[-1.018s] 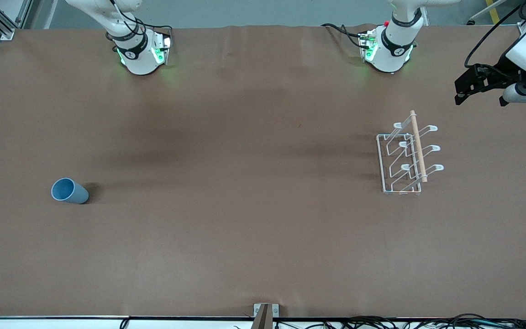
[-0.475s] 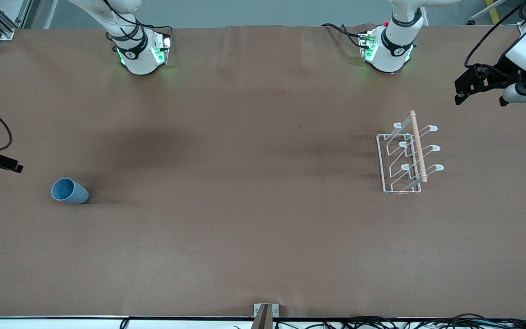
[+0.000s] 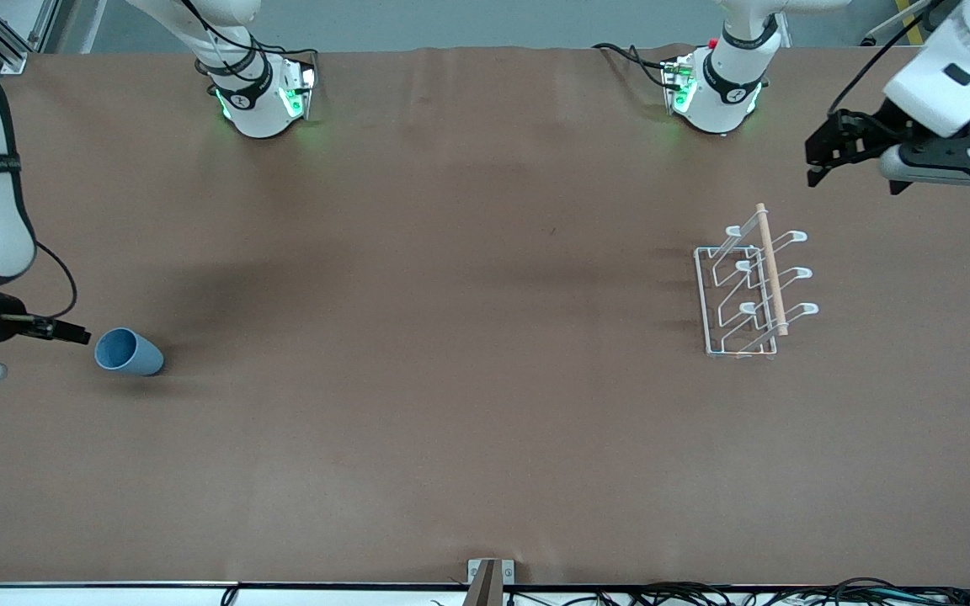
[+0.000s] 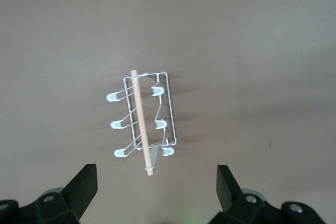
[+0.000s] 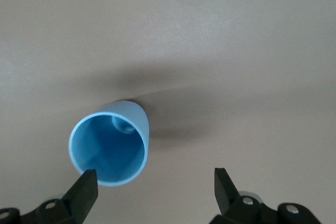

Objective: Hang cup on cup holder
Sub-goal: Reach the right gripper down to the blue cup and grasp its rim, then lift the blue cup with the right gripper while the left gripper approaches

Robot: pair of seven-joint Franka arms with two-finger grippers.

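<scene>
Next, my right gripper grabs the light-blue cup by the rim at its opening (image 3: 114, 330). Then the cup goes onto the cup holder (image 3: 771, 269).
The light-blue cup (image 3: 128, 352) stands near the right arm's end of the table, its mouth showing. My right gripper (image 3: 34, 349) hangs open just beside it, toward the table's end. In the right wrist view the cup (image 5: 110, 148) sits off to one side, its rim by one fingertip (image 5: 86, 182), and nothing lies between the fingers of my right gripper (image 5: 153, 187). The white wire cup holder (image 3: 771, 269) with its wooden rod stands toward the left arm's end. My left gripper (image 3: 854, 178) is open in the air near the cup holder (image 4: 140, 124), and my left gripper (image 4: 156, 182) holds nothing.
The brown table cover (image 3: 468, 379) spreads wide between cup and holder. The two arm bases (image 3: 262, 101) (image 3: 716, 93) stand along the back edge. A small metal bracket (image 3: 489, 576) and cables lie at the front edge.
The right arm has swung in from the table's end and its gripper now sits beside the cup. The left gripper has shifted slightly toward the middle. Cup and holder have not moved.
</scene>
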